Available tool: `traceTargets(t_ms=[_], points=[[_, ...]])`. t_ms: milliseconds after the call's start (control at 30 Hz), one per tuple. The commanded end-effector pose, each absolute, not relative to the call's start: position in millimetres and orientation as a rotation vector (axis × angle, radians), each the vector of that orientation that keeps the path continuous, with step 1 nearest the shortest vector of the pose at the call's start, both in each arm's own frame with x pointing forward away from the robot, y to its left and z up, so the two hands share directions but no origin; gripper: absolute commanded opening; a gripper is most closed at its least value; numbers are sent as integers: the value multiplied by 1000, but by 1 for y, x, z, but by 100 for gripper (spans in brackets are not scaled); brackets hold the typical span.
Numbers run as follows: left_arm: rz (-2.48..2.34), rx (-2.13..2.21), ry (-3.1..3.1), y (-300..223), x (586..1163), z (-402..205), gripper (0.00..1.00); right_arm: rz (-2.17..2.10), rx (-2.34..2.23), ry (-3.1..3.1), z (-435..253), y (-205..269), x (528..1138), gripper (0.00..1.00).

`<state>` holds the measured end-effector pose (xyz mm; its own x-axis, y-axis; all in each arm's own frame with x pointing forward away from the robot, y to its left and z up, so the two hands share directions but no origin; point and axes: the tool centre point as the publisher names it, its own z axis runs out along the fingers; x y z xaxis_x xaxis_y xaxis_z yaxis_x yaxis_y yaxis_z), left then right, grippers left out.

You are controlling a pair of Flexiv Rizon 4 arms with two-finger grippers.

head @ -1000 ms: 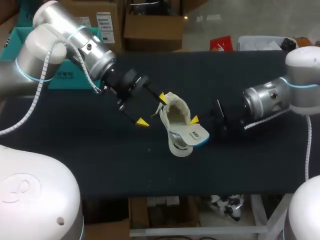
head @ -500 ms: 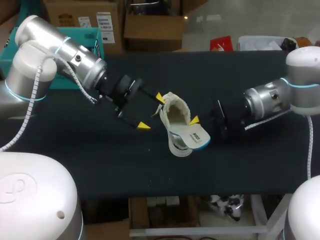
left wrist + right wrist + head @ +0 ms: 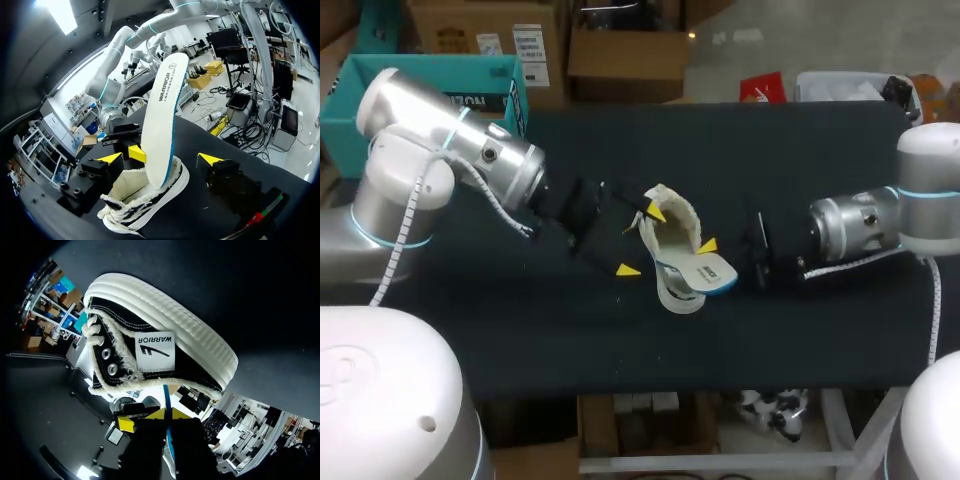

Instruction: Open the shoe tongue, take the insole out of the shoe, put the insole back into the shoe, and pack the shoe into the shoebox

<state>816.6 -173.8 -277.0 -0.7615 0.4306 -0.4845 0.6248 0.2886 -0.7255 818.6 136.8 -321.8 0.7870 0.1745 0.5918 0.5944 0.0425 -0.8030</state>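
The insole needs to slide into the shoe next, so my left gripper should grab it by its middle (image 3: 158, 131) and leave the insole's printed end (image 3: 172, 75) free.
A black canvas shoe (image 3: 670, 232) with a white sole and frayed cream edging lies mid-table. Its white insole (image 3: 706, 274) with a blue edge sticks out of the opening. My right gripper (image 3: 708, 246) is shut on that insole; in the right wrist view the blue insole edge (image 3: 168, 440) runs between the yellow tips of the right gripper (image 3: 168, 414), beside the shoe (image 3: 165, 347). My left gripper (image 3: 642, 241) stands open. In the left wrist view the left gripper (image 3: 160, 159) straddles the upright insole (image 3: 162, 110) and the shoe (image 3: 145, 200) without touching them.
A teal open box (image 3: 430, 72) stands at the table's far left back corner, behind my left arm. The black tabletop (image 3: 770, 370) stretches to the front edge.
My left arm has swung down and toward the shoe, bringing its open fingers to the shoe's left side. The right gripper keeps its grip on the insole and has barely shifted.
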Motion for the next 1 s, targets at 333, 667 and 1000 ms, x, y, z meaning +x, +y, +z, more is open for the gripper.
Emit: traceTargets(t_ms=[333, 667, 1000], points=[[-1460, 975, 2273, -194, 822, -302, 56, -352, -1506, -630, -326, 145, 826, 0], [-1455, 986, 2251, -203, 827, -307, 6, -359, -1507, -619, -325, 145, 825, 0], [-1433, 1023, 2238, -209, 830, -308, 0, -345, -1509, -620, -323, 146, 821, 31]])
